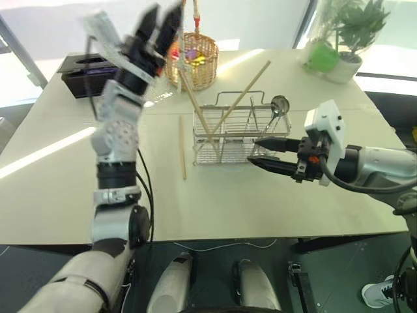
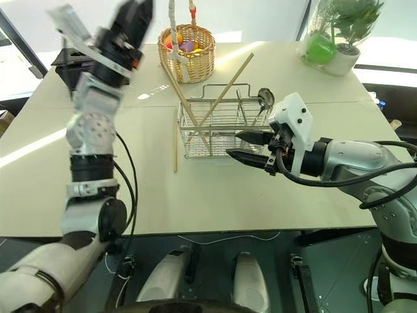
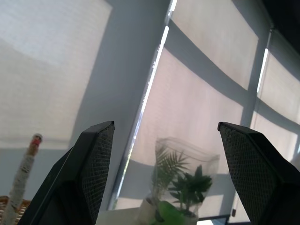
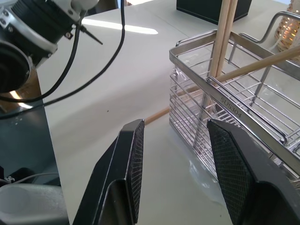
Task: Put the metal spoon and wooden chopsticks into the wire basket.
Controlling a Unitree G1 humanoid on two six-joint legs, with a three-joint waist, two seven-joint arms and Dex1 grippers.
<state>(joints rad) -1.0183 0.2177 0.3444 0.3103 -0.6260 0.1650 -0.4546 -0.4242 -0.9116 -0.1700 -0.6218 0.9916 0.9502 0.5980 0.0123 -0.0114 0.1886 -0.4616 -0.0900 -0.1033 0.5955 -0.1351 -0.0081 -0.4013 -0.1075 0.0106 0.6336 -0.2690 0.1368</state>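
My left gripper grabs the loose wooden chopstick by its body [image 1: 182, 147] next, for the wire basket [image 1: 242, 135].
The wire basket [image 1: 242, 135] stands mid-table. Two wooden chopsticks [image 1: 195, 107] lean crossed inside it, sticking out above the rim, and a third chopstick [image 1: 183, 149] lies flat on the table just to its left. The metal spoon [image 1: 279, 104] stands in the basket's right end, bowl up. My left gripper [image 1: 164, 14] is raised high above the table's far left, open and empty, with its fingers [image 3: 96, 154] wide apart. My right gripper [image 1: 254, 151] hovers open at the basket's near right corner, nothing between its fingers [image 4: 133, 145].
A round wicker basket [image 1: 193, 60] with colourful items sits behind the wire basket. A black box [image 1: 88, 70] is at the far left, and a potted plant [image 1: 346, 40] at the far right. Bare tabletop [image 1: 215, 202] lies in front of the basket.
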